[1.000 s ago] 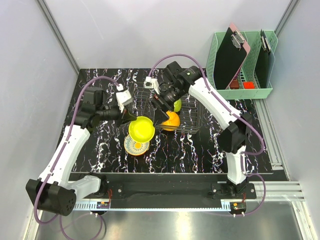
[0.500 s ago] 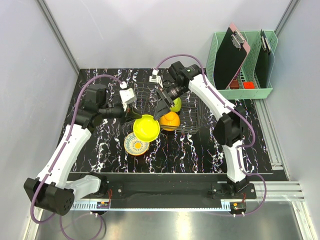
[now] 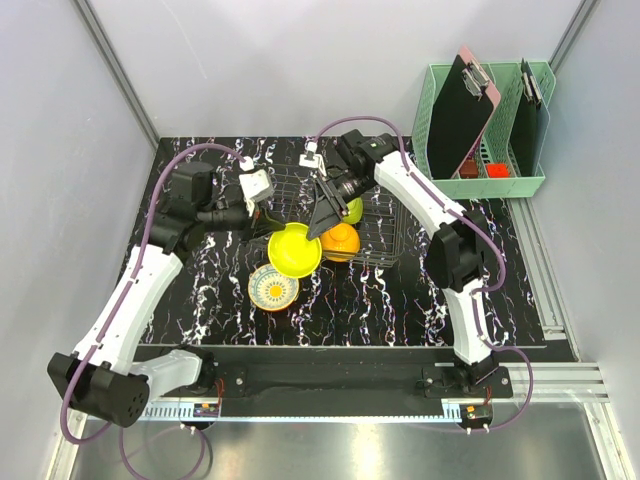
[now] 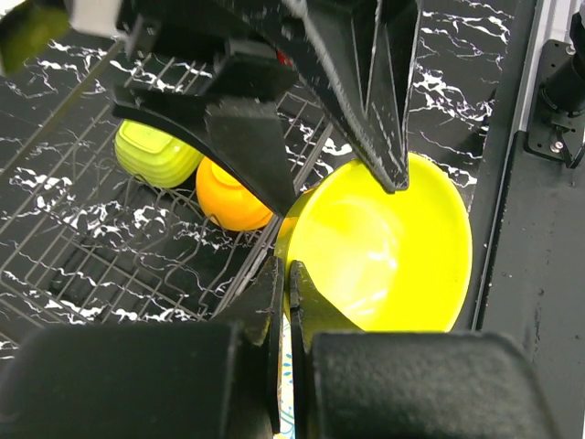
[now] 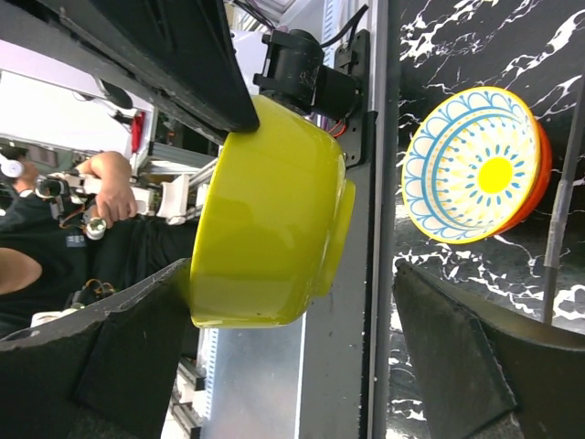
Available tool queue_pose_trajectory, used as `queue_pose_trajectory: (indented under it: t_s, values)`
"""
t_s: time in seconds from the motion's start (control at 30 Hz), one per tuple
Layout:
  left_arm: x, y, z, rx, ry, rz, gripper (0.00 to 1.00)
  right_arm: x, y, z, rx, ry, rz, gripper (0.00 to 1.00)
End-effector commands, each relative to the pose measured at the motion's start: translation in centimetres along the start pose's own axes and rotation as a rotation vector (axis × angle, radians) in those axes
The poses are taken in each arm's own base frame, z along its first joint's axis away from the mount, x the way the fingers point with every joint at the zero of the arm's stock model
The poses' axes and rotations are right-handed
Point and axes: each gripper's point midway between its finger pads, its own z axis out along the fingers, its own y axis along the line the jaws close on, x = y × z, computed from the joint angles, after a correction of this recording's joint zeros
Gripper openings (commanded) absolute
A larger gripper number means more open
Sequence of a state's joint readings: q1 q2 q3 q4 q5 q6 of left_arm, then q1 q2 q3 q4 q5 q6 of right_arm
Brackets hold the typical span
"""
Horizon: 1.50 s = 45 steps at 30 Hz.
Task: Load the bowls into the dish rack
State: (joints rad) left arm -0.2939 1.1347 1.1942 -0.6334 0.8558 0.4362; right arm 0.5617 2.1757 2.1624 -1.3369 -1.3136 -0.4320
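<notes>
The fingers of my right gripper reach past the near edge of the yellow-green bowl's side, so it is time to close my right gripper on that side of the bowl.
My left gripper is shut on the rim of the yellow-green bowl, which it holds tilted just off the dish rack's front left corner. In the left wrist view the fingertips pinch that bowl's rim. My right gripper is open, its fingers straddling the yellow-green bowl. Inside the rack sit an orange bowl and a lime green bowl. A bowl with a cream-white patterned inside and an orange outside rests on the table.
A mint-green plastic basket with clipboards stands at the back right, on the black marbled table. Both arms crowd the rack's left side. The stacked bowls lie just below the held bowl.
My left arm has carried the yellow-green bowl up and to the right, closer to the rack. The right gripper has stayed open by the rack's front left, now around the bowl.
</notes>
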Motion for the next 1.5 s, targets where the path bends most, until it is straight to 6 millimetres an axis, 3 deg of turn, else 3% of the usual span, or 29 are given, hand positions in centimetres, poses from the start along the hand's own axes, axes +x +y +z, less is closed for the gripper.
queue_pose_trajectory:
  t_s: [0.0, 0.53, 1.0, 1.27, 1.47]
  values:
    - [-3.2, 0.6, -0.5, -0.024, -0.071, 0.086, 0.0, 0.8, 2.0, 0.0, -0.066, 0.006, 0.134, 0.96]
    - [-3.4, 1.9, -0.6, -0.106, -0.04, 0.147, 0.0, 1.2, 2.4, 0.2, -0.116, -0.007, 0.181, 0.82]
    - [-2.9, 1.9, -0.1, -0.098, -0.027, 0.145, 0.0, 0.6, 3.2, 0.2, -0.154, -0.025, 0.171, 0.71]
    - [-3.1, 1.9, -0.1, -0.096, -0.033, 0.145, 0.0, 0.8, 3.0, 0.7, -0.164, -0.015, 0.184, 0.54]
    - [-3.1, 1.9, 0.0, -0.094, -0.032, 0.142, 0.0, 1.0, 2.8, 1.0, -0.158, -0.006, 0.18, 0.31]
